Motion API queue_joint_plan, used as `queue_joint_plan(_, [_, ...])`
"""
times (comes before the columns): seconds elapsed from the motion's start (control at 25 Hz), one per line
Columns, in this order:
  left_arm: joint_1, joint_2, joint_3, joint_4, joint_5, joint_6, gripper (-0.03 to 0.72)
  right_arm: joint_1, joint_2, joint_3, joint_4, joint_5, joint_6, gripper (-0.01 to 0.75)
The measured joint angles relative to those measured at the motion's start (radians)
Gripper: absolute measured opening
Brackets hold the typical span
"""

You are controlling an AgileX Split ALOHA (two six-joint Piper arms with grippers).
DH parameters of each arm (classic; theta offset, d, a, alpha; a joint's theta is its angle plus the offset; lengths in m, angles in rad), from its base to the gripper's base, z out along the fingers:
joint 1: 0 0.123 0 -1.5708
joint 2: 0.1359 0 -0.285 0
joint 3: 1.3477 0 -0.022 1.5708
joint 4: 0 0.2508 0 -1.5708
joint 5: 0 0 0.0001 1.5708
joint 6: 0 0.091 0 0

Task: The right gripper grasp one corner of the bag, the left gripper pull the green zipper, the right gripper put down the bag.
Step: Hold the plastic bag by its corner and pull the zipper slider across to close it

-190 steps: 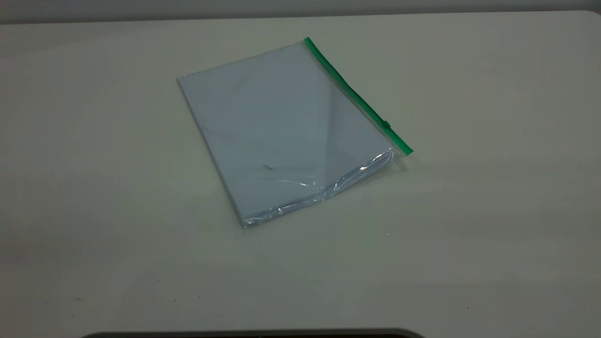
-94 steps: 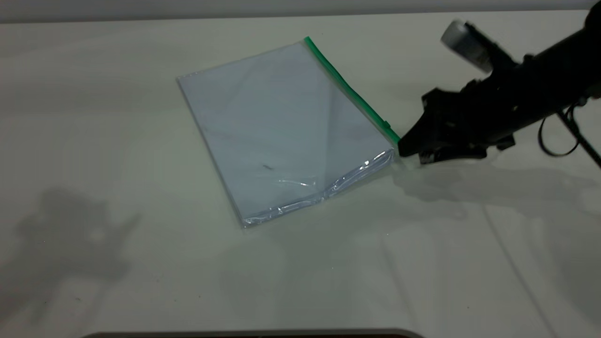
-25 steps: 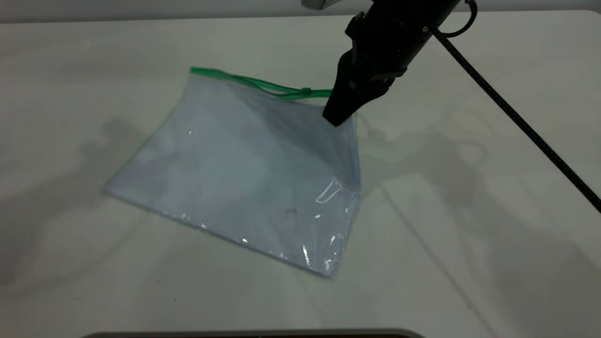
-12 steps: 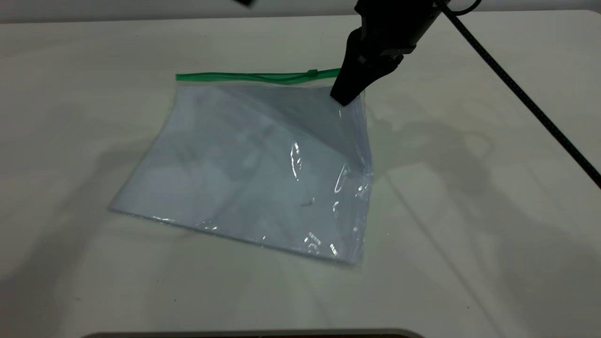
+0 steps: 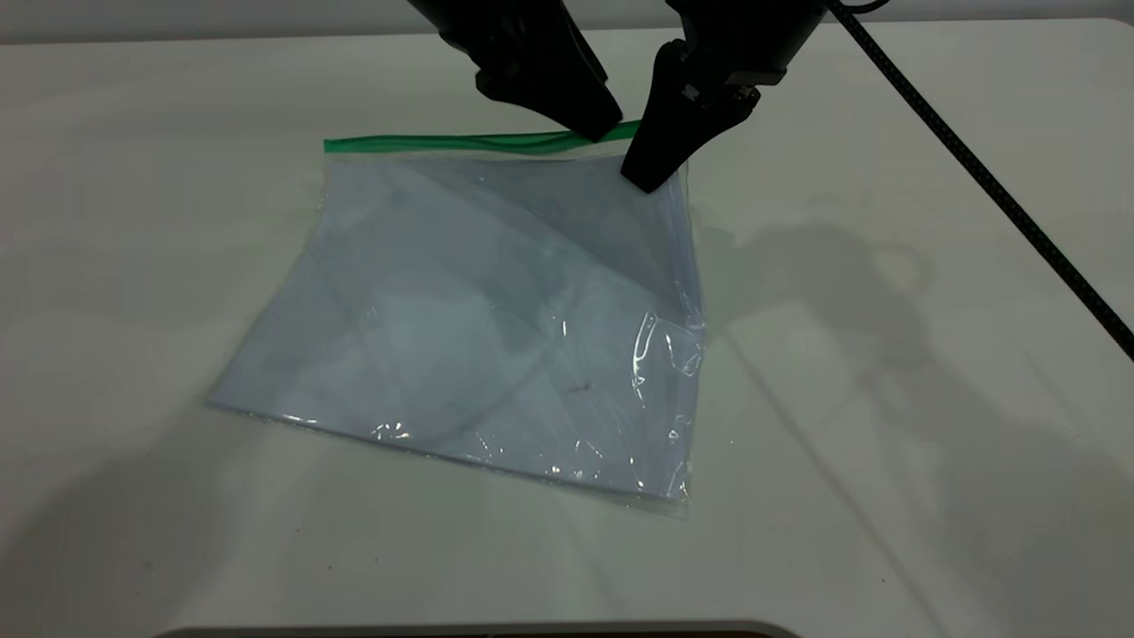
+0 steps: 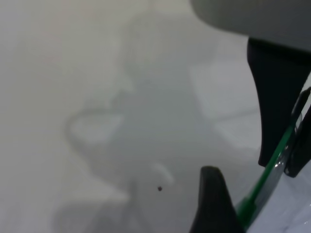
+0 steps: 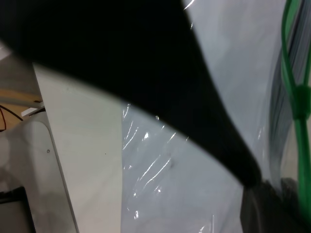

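Note:
My left gripper will next grip the zipper by its slider tab (image 6: pixel 249 209) to pull the zipper along the bag's green edge.
The bag (image 5: pixel 461 319) hangs tilted, its plain clear edge on the table and its green zipper (image 5: pixel 443 143) edge raised. My right gripper (image 5: pixel 649 177) comes down from the back and is shut on the bag's corner (image 5: pixel 675 182) where the green strip ends. My left gripper (image 5: pixel 604 131) reaches down right beside it, its tip at the zipper, and hides the slider in the exterior view. In the left wrist view one left finger (image 6: pixel 214 204) sits beside the green slider tab (image 6: pixel 249 209); the other finger is out of frame. The right gripper (image 6: pixel 281 165) pinches the strip beyond.
The pale table (image 5: pixel 886 443) carries only the bag. The right arm's black cable (image 5: pixel 974 168) runs down toward the right edge. The table's front edge (image 5: pixel 478 627) is near the bottom of the exterior view.
The right gripper took the green-strip corner, lifted it and swung the bag round. In the last half second the left gripper came down from the back to the zipper beside it.

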State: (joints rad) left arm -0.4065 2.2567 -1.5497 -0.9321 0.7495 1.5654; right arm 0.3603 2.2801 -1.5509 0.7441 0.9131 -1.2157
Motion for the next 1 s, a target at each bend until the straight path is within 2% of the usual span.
queue_joint_plan(0.32, [0.0, 0.03, -0.007, -0.024, 0.002, 0.002, 0.532, 0.0, 0.0, 0.0, -0.025, 0.0, 0.0, 0.033])
queue_joint_plan(0.52, [0.0, 0.044, -0.011, -0.031, -0.042, 0.002, 0.508, -0.001, 0.0, 0.0, -0.035, 0.006, 0.0, 0.033])
queue_joint_plan(0.8, [0.0, 0.053, -0.011, -0.04, -0.042, 0.001, 0.469, -0.002, 0.0, 0.0, -0.029, 0.016, -0.002, 0.033])
queue_joint_plan(1.0, [0.0, 0.059, -0.011, -0.059, -0.033, 0.006, 0.468, -0.003, 0.0, 0.0, -0.03, 0.018, -0.005, 0.033])
